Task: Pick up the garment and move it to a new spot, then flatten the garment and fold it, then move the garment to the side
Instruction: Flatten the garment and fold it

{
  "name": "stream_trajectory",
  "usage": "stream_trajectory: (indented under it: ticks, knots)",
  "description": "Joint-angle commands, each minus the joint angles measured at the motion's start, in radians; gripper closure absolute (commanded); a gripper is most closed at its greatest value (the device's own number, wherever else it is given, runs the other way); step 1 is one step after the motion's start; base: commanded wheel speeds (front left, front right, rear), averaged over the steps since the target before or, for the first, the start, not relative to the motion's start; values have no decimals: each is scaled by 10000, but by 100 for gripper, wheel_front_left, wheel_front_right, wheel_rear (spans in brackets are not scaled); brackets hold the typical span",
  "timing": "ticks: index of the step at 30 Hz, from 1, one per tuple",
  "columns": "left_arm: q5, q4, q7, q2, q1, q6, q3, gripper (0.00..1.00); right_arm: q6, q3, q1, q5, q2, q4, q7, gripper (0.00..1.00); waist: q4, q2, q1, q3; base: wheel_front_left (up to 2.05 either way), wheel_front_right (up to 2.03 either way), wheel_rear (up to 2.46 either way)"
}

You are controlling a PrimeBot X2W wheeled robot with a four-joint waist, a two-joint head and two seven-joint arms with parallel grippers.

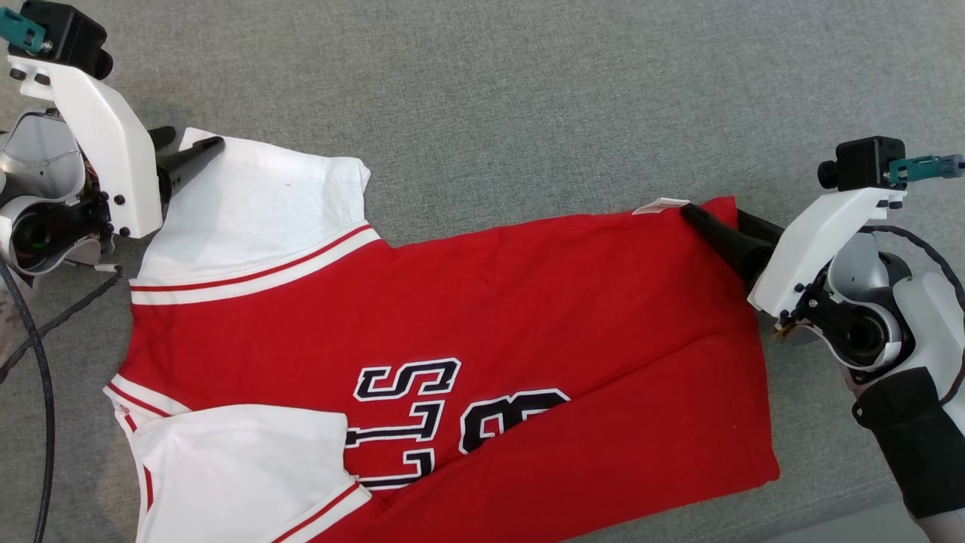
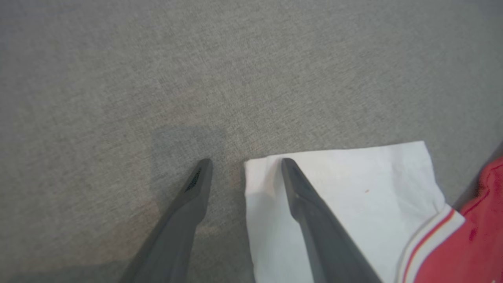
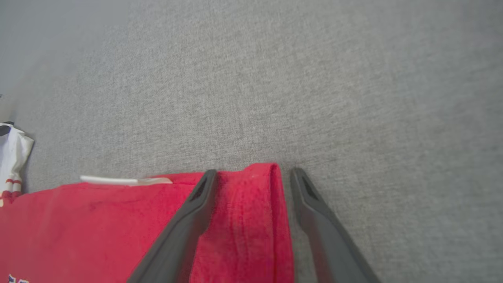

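The jersey's far red hem corner (image 1: pixel 721 212) lies between the right gripper's open fingers, so the right gripper should grab the jersey there next.
The garment (image 1: pixel 482 302), a red jersey with white sleeves and dark lettering, lies spread on the grey cloth surface (image 1: pixel 528 90). My left gripper (image 1: pixel 197 137) is at the far corner of the upper white sleeve (image 2: pixel 353 188). Here my left gripper (image 2: pixel 245 161) is open, one finger (image 2: pixel 314 228) lying over the sleeve and the other on the bare cloth. At the far red hem corner my right gripper (image 1: pixel 715 211) straddles a folded edge. In the right wrist view my right gripper (image 3: pixel 254 171) is open with that red corner (image 3: pixel 247 220) between its fingers.
A white label (image 1: pixel 660 205) sticks out at the garment's far edge beside my right gripper. A black cable (image 1: pixel 47 392) runs down the left side. The surface's near edge and a pale floor (image 1: pixel 844 528) show at the lower right. Bare grey cloth lies beyond the garment.
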Motion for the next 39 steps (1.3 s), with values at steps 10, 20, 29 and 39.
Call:
stream_trajectory:
  ticks: [10, 20, 29, 39]
  knots:
    - [-543, -190, -3, 2, 250, -45, -96, 100, 28, 847, 457, 573, -302, -120, -196, 100, 138, 0, 0, -555, 0, 0, 0]
    - [-945, -569, -555, 264, 732, -46, -183, 100, 28, 1003, 750, 872, -790, 170, -991, 100, 483, 0, 0, -1460, 0, 0, 0]
    - [-1541, -1153, -921, 333, 1360, -47, -170, 100, 28, 1243, 1047, 1158, -1243, 399, -1730, 100, 908, 0, 0, -2232, 0, 0, 0]
    - [-2559, -2568, -38, 730, 2125, -47, -491, 100, 30, 1867, 1416, 1791, -1750, 342, -1810, 100, 1348, 0, 0, -3004, 0, 0, 0]
